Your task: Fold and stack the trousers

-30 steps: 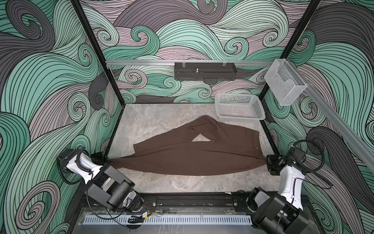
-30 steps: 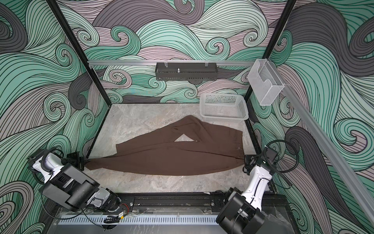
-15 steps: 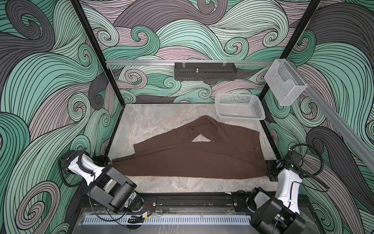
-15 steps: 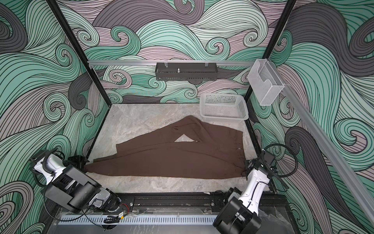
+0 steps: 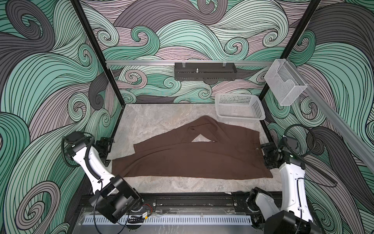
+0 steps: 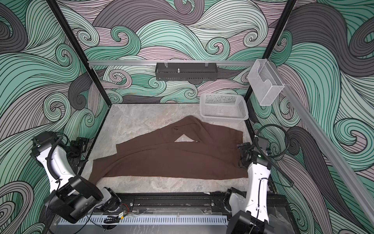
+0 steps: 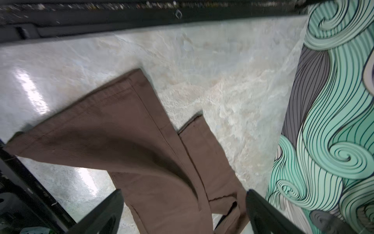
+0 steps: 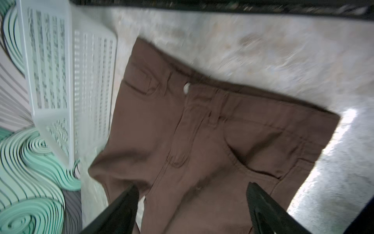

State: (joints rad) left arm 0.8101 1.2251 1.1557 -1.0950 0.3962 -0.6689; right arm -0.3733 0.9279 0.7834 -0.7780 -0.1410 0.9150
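Observation:
I will next grab the hem of the far leg of the trousers (image 5: 192, 160) with my left gripper and pull that leg straight and flat for folding.
The dark brown trousers (image 5: 192, 160) (image 6: 172, 160) lie flat across the marble table, waist to the right and both leg hems to the left, with a small triangle of table showing between the legs. My left gripper (image 5: 106, 151) (image 6: 81, 151) hovers open by the hems; the left wrist view shows its jaws (image 7: 184, 191) spread wide above the two hems (image 7: 131, 141), touching nothing. At the waist end my right gripper (image 5: 265, 156) (image 6: 241, 156) is open too. In its wrist view the jaws (image 8: 192, 185) stand apart over the waistband and button (image 8: 187, 88).
A white mesh basket (image 5: 240, 119) (image 6: 224, 118) (image 8: 60, 81) stands at the back right, touching the trousers' far edge. A black tray (image 5: 204, 72) hangs on the back rail and a clear holder (image 5: 283, 87) on the right rail. Patterned walls close in on both sides.
Both grippers have opened and let go of the trousers. The stretched hem tip and waist have dropped flat onto the table, and both grippers have drawn slightly off the cloth.

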